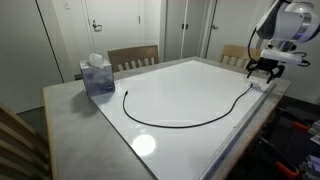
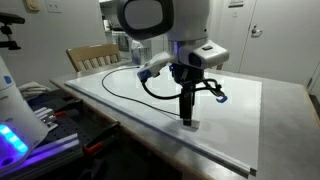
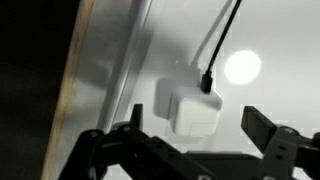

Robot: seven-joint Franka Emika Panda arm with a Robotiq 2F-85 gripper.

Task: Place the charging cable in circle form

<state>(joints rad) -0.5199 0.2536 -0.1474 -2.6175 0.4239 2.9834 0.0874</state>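
Note:
I am not ready to close yet: the plug is between my gripper's fingers, but they stop short of the plug's cord end point(image 1: 252, 85) point(image 3: 205, 91). I should lower my gripper about 2 cm and move it about 1 cm back toward my base first, then close on the plug.
The charging cable point(image 1: 180, 124) is a thin black cord lying in an open arc on the white board point(image 1: 190, 85). It also shows in an exterior view point(image 2: 125, 88) behind the arm. Its white plug block point(image 3: 192, 108) lies flat on the board near the edge, with the cord running away from it. My gripper point(image 1: 262, 72) hangs low over this plug end of the cable, fingers pointing down point(image 2: 187, 118). In the wrist view my gripper point(image 3: 200, 132) is open, with one finger on each side of the plug and not touching it.
A blue tissue box point(image 1: 97, 76) stands on the grey table at the far end of the cable. Wooden chairs point(image 1: 133, 57) point(image 1: 235, 53) stand behind the table. The board's edge point(image 3: 105, 90) runs close beside the plug.

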